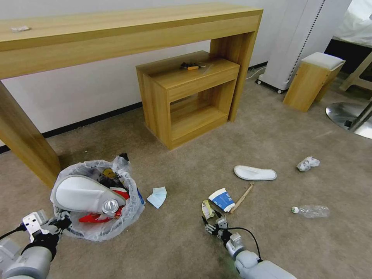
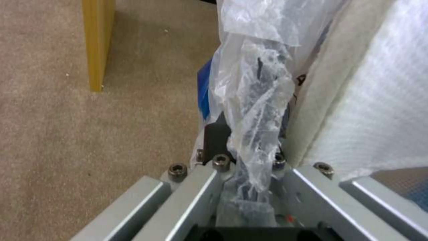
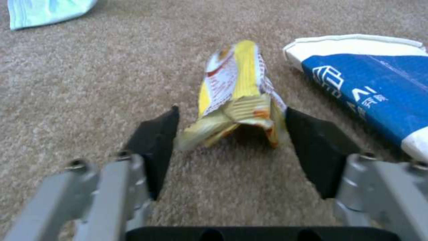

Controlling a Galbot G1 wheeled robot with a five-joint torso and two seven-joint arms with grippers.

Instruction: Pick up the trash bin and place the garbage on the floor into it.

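My right gripper should grab the yellow wrapper by its crumpled gold end [image 1: 210,215] next, so I can then drop the wrapper into the trash bin.
The trash bin [image 1: 97,228], lined with a crinkly plastic bag [image 2: 254,110], is at the lower left of the head view. It holds a white slipper [image 1: 83,193], a crushed can [image 1: 110,206] and red wrappers. My left gripper [image 1: 58,224] is shut on its bagged rim. My right gripper [image 3: 232,112] is open low over the floor [image 1: 174,240], one finger on each side of a crumpled yellow wrapper [image 3: 240,100]. Beside the wrapper lie a blue-white paper cup [image 1: 223,199], a wooden stick [image 1: 242,197], a second slipper [image 1: 255,173], a clear bottle [image 1: 312,211], a white wad [image 1: 308,163] and a pale face mask [image 1: 157,197].
A long wooden desk [image 1: 116,35] stands along the wall, with a low wooden cabinet [image 1: 186,97] under its right end. A wooden stool [image 1: 314,79], a white appliance on wheels [image 1: 294,42] and a metal chair base [image 1: 348,116] stand at the right.
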